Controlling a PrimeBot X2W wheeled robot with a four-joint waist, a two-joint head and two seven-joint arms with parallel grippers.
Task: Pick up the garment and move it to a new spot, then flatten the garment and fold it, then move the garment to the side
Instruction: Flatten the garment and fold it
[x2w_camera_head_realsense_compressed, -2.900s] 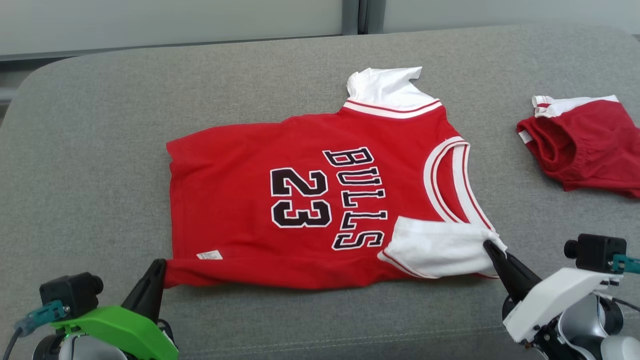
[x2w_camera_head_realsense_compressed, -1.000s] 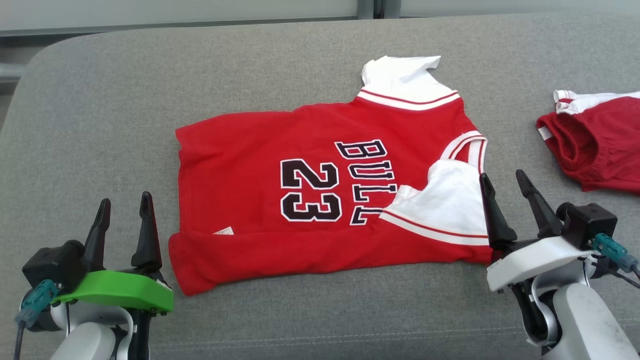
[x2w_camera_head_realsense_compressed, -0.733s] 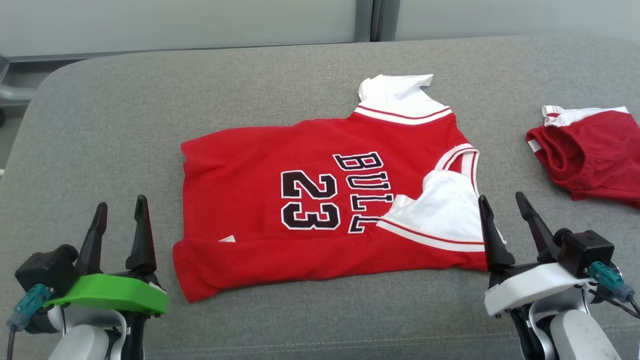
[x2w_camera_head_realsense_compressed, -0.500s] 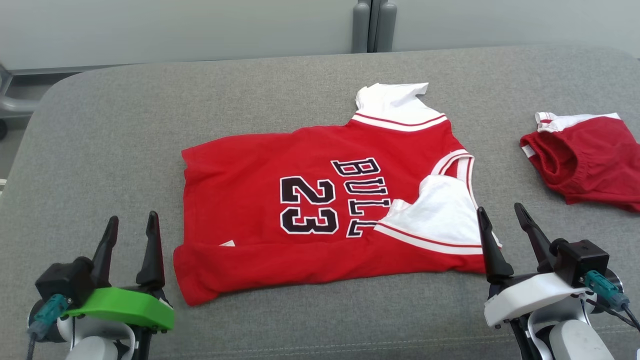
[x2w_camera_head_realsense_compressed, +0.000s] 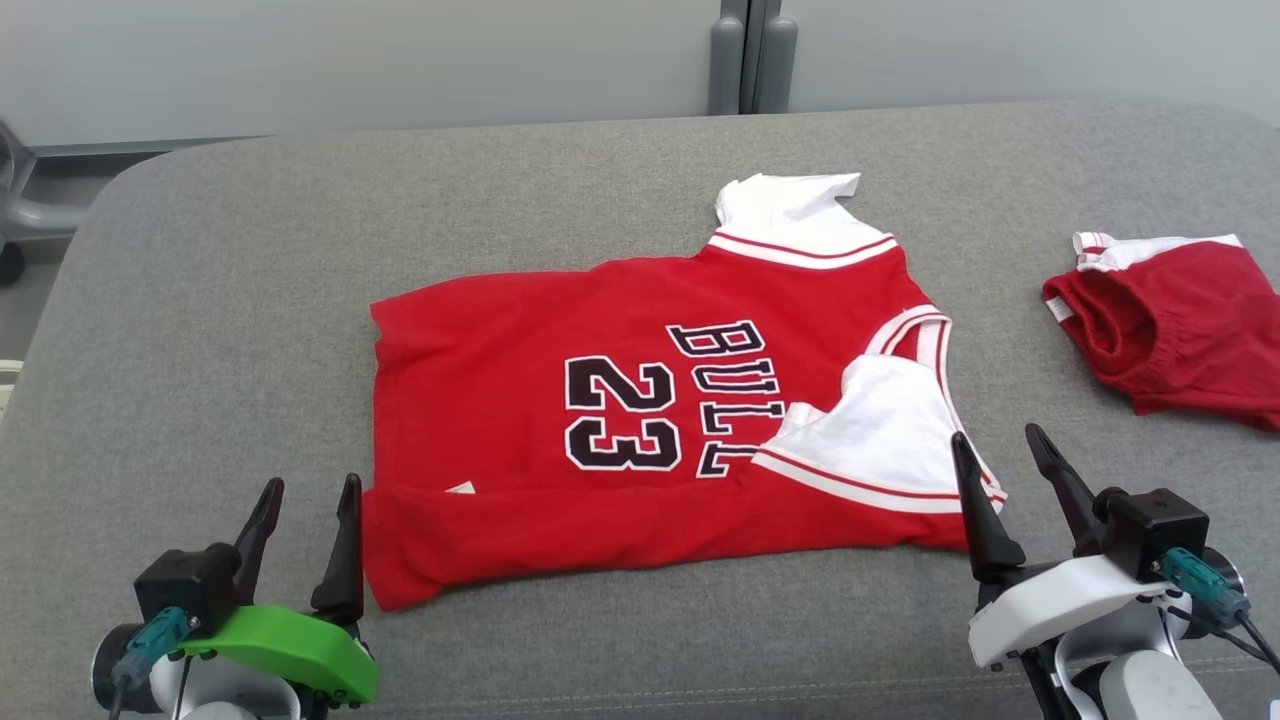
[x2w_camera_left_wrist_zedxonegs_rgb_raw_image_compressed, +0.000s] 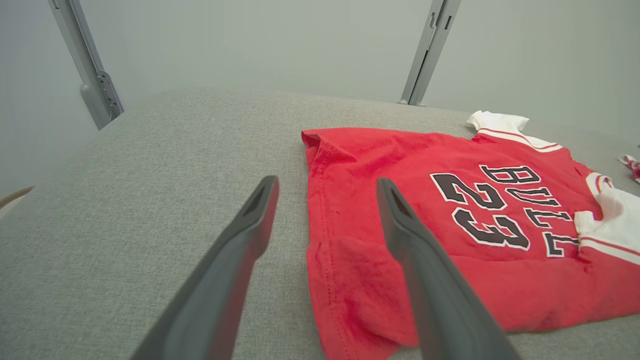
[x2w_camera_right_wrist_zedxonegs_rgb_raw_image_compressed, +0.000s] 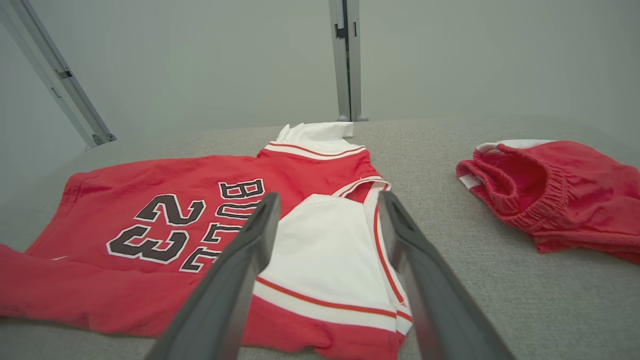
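The jersey's near side is folded over its front (x2w_camera_head_realsense_compressed: 480, 384) and covers the end of the lettering, but the folded edge is still crooked, so I should pinch its two corners next and pull it straight.
The garment (x2w_camera_head_realsense_compressed: 560, 330) is a red jersey with white sleeves and dark "23" lettering, lying flat on the grey cushion, its near long edge and near white sleeve folded over onto the front. In the wrist views the garment (x2w_camera_left_wrist_zedxonegs_rgb_raw_image_compressed: 400, 165) (x2w_camera_right_wrist_zedxonegs_rgb_raw_image_compressed: 165, 175) lies just past the fingers. My left gripper (x2w_camera_head_realsense_compressed: 307, 492) stands open at the lower left, beside the garment's near-left corner, nothing between its fingers. My right gripper (x2w_camera_head_realsense_compressed: 994, 440) is open at the lower right, by the folded white sleeve (x2w_camera_head_realsense_compressed: 885, 425), apart from it.
A second red garment with an elastic waistband (x2w_camera_head_realsense_compressed: 1170, 320) (x2w_camera_right_wrist_zedxonegs_rgb_raw_image_compressed: 550, 190) lies bunched at the right. The grey cushion (x2w_camera_head_realsense_compressed: 220, 300) has a rounded far-left corner. A pale wall with a grey post (x2w_camera_head_realsense_compressed: 745, 55) rises behind it.
Both grippers let go of the garment after folding its near edge and sleeve over, and drew back open toward me. The left gripper shifted right; the head camera tilted.
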